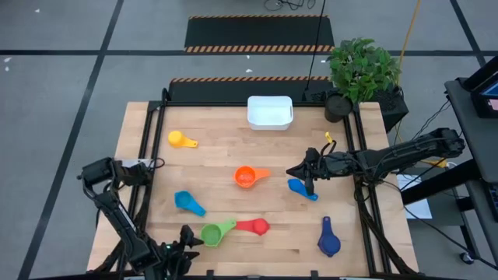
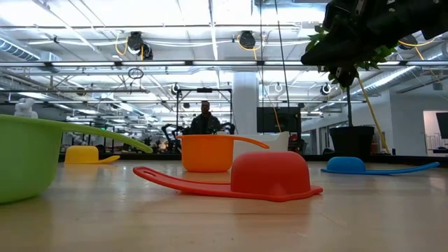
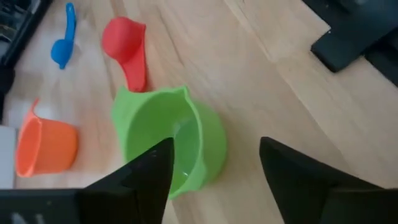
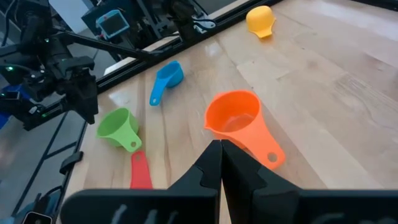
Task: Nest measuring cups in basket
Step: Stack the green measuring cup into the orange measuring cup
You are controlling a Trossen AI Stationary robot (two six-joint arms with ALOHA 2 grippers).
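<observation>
My left gripper's fingers end above the green cup's rim [image 3: 200, 146], with the table showing past them, so moving about 4 cm toward the cup and lowering about 2 cm should come next, before closing on the green cup.
Several measuring cups lie spread over the wooden table: yellow [image 1: 181, 140], orange [image 1: 246, 176], light blue [image 1: 187, 202], green [image 1: 214, 232], red [image 1: 255, 226], blue [image 1: 299, 188] and dark blue [image 1: 329, 239]. The white basket [image 1: 270, 111] stands at the far edge. My left gripper [image 3: 216, 149] is open at the near edge, right at the upright green cup [image 3: 168, 140]; one finger shows in front of its mouth, the other stands beside it. My right gripper [image 4: 221, 152] is shut, hanging above the table near the blue cup. My left gripper is open at the green cup's rim [image 3: 180, 134], slanting down from the table's near left. I cannot tell whether a finger touches the cup. The cup stands upright on the table on its base.
The red cup [image 2: 269, 175] lies mouth down, its handle [image 3: 135, 74] reaching toward the green cup. A potted plant [image 1: 362, 70] stands at the far right corner. Black frame rails [image 1: 144, 155] run along the table's sides. A person stands in the room beyond the table [image 2: 205, 119].
</observation>
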